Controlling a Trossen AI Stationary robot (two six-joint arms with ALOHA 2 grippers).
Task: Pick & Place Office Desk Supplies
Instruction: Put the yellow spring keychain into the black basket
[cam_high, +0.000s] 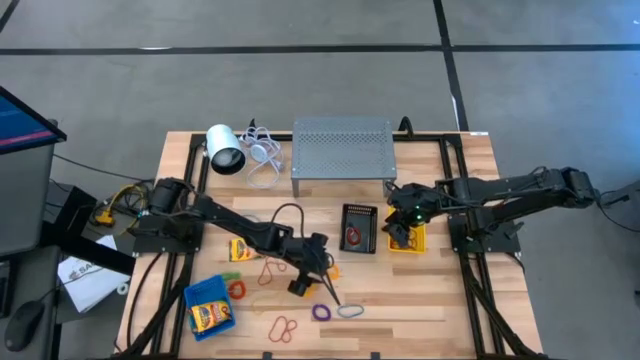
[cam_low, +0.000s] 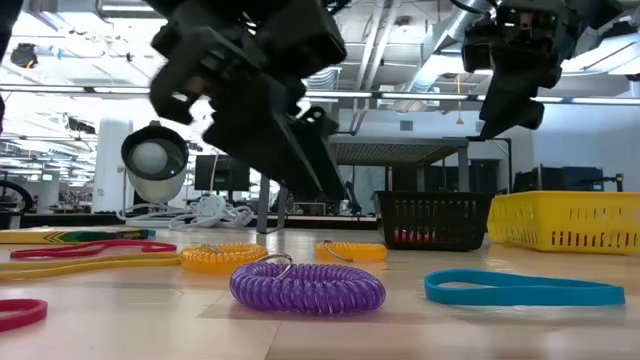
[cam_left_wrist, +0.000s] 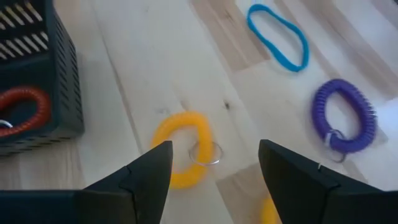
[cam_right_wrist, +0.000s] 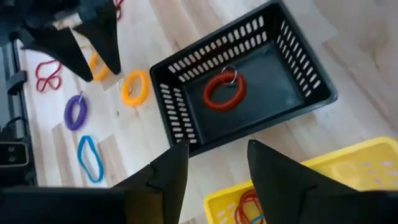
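Observation:
My left gripper will next grab the yellow-orange coil by its coiled side at the metal ring (cam_left_wrist: 204, 146), so that it can drop the coil in the black bin (cam_left_wrist: 37, 81).
My left gripper (cam_left_wrist: 214, 168) hangs open above a yellow-orange coil band (cam_left_wrist: 183, 155) that lies flat on the wood; its fingers stand either side of the band without touching. A purple coil (cam_left_wrist: 345, 115) and a pale blue band (cam_left_wrist: 278, 36) lie beyond it. The black bin (cam_right_wrist: 249, 93) holds a red coil (cam_right_wrist: 224, 90). My right gripper (cam_right_wrist: 217, 158) is open and empty, up over the gap between the black bin and the yellow bin (cam_right_wrist: 311, 180). In the high view my left gripper (cam_high: 320, 286) is mid-table and my right gripper (cam_high: 400, 228) is over the yellow bin (cam_high: 408, 240).
A blue bin (cam_high: 210, 308) with a crayon box sits near the front left, and another crayon box (cam_high: 240, 250) lies behind it. Red bands (cam_high: 283, 327) and a second yellow coil (cam_right_wrist: 96, 65) lie loose. A grey perforated stand (cam_high: 343, 148) and white cylinder (cam_high: 225, 150) stand at the back.

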